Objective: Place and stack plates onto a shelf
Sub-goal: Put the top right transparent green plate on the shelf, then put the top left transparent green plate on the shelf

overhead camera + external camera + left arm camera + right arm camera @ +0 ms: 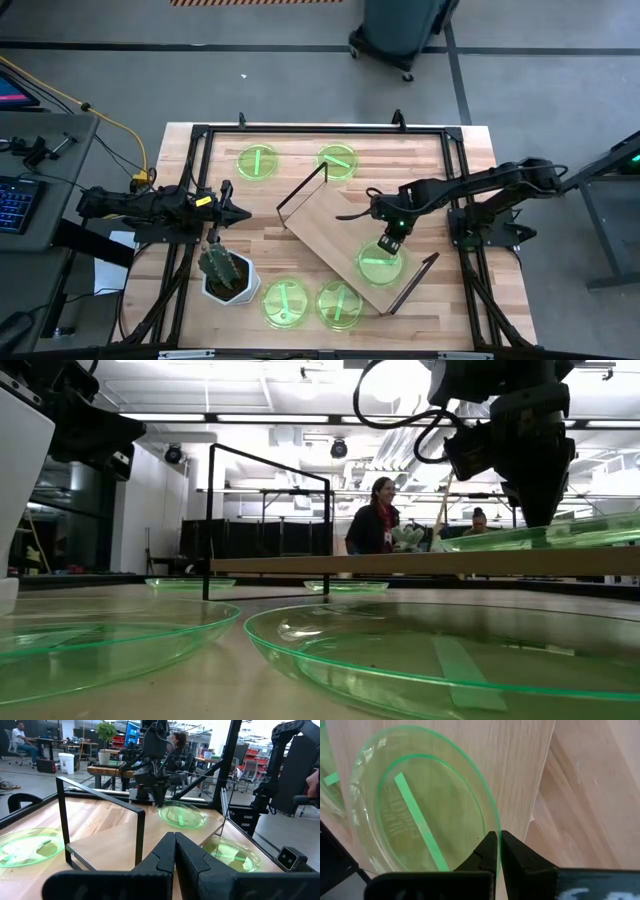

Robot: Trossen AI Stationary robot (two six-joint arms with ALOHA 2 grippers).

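Observation:
The green plate rests within the shelf board's long edge (414, 251) and would stay there. My right gripper should open now.
The shelf (330, 225), a light-wood board with black wire end frames, lies slantwise in the middle of the table. One green plate (378, 266) is on its near-right end, and my right gripper (388, 243) is shut on that plate's rim. Two plates (257, 162) (337, 160) rest flat on the table beyond the shelf, and two more (285, 303) (340, 304) lie near the front edge. My left gripper (236, 212) hovers shut over the table's left part, beside the cactus, touching nothing. My right gripper pinches the plate's rim (492, 827) between its two fingers (520, 860), on the plate's far side. The fingers come from above, pointing down. The plate (540, 538) sits on the shelf board, slightly tilted.
A white-potted cactus (225, 272) stands at the near left, close to my left gripper. A black frame (300, 128) runs around the tabletop. The shelf's upright wire frames (303, 190) (415, 284) stand at both short ends. People are in the room beyond the table (378, 515).

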